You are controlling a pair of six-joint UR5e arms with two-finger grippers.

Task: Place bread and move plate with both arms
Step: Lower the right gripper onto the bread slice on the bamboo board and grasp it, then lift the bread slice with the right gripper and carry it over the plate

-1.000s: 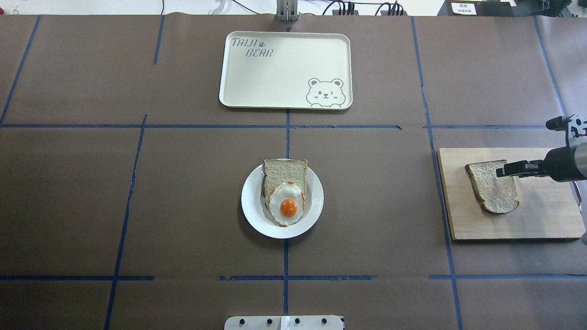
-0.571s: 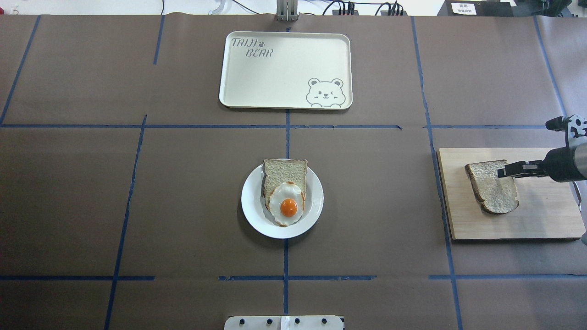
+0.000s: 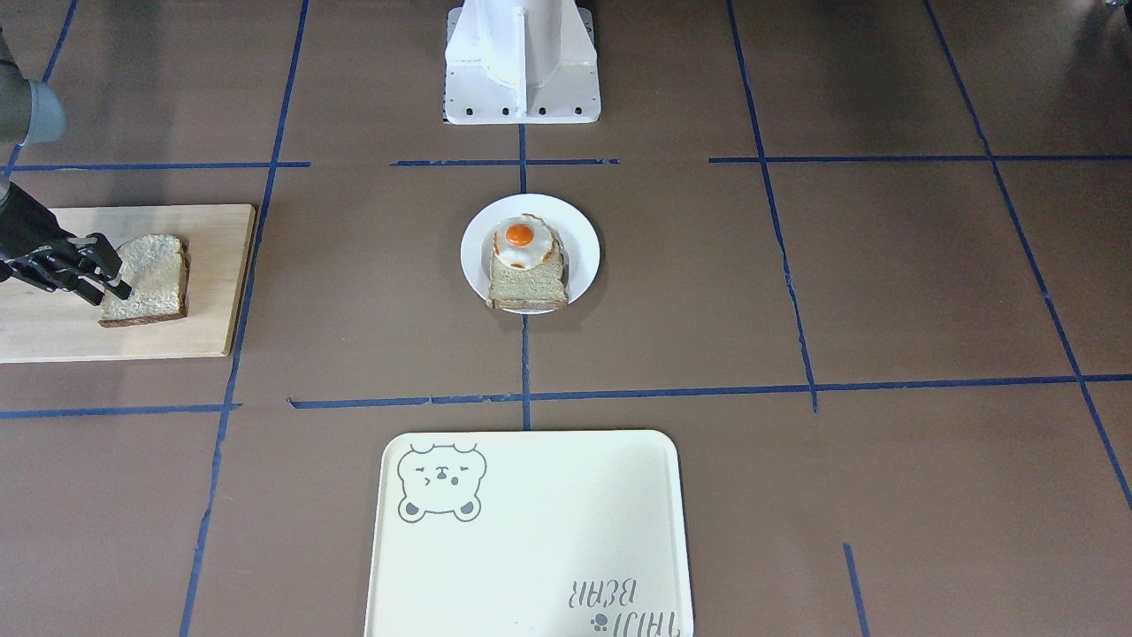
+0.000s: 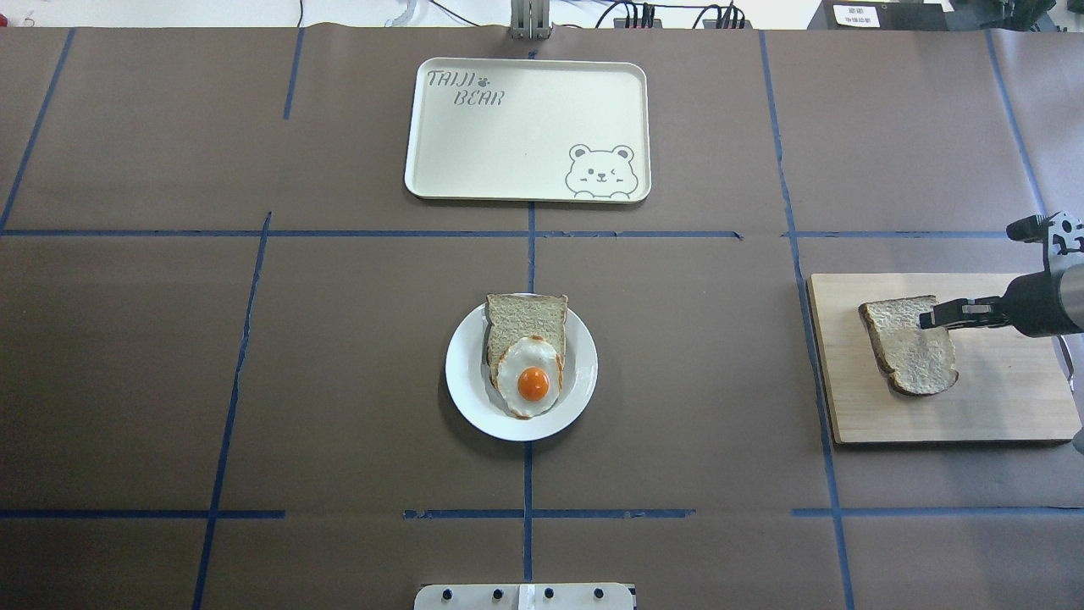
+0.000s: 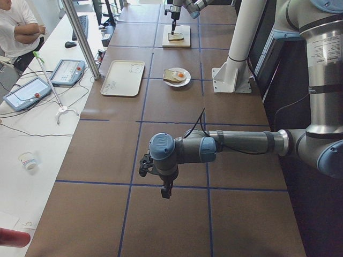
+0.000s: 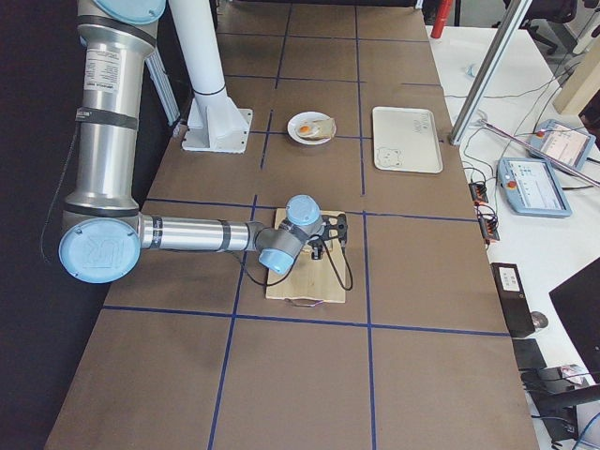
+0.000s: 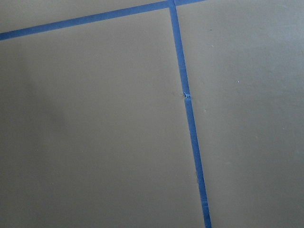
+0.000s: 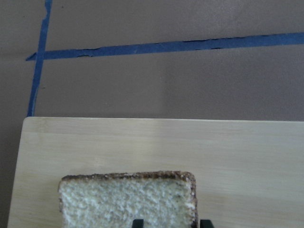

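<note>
My right gripper grabs the bread by its crusted side edge (image 8: 194, 206) next, to lay the bread over the egg on the plate.
The bread (image 4: 906, 347), a thin slice with a dark crust, lies on a wooden board (image 4: 999, 398) at the far right; it also shows in the front view (image 3: 150, 279) and the right wrist view (image 8: 123, 202). My right gripper (image 4: 927, 318) is low over the slice's edge nearest the arm. Its fingers stand apart, one over the face and one just outside the crust, and it is about half open and closing. The white plate (image 4: 466, 373) sits mid-table and holds a paler slice (image 4: 525, 318) with a fried egg (image 4: 532, 381). My left gripper (image 5: 166, 190) hangs over bare table far to the left; I cannot tell its state.
A cream tray with a bear drawing (image 4: 525, 127) lies at the far side of the table, beyond the plate. The white pedestal base (image 3: 522, 62) stands on the robot's side. Blue tape lines cross the brown table cover.
My right gripper has hardly moved over the bread, but its fingers have drawn closer together. The bread, the plate and the left arm have not moved.
</note>
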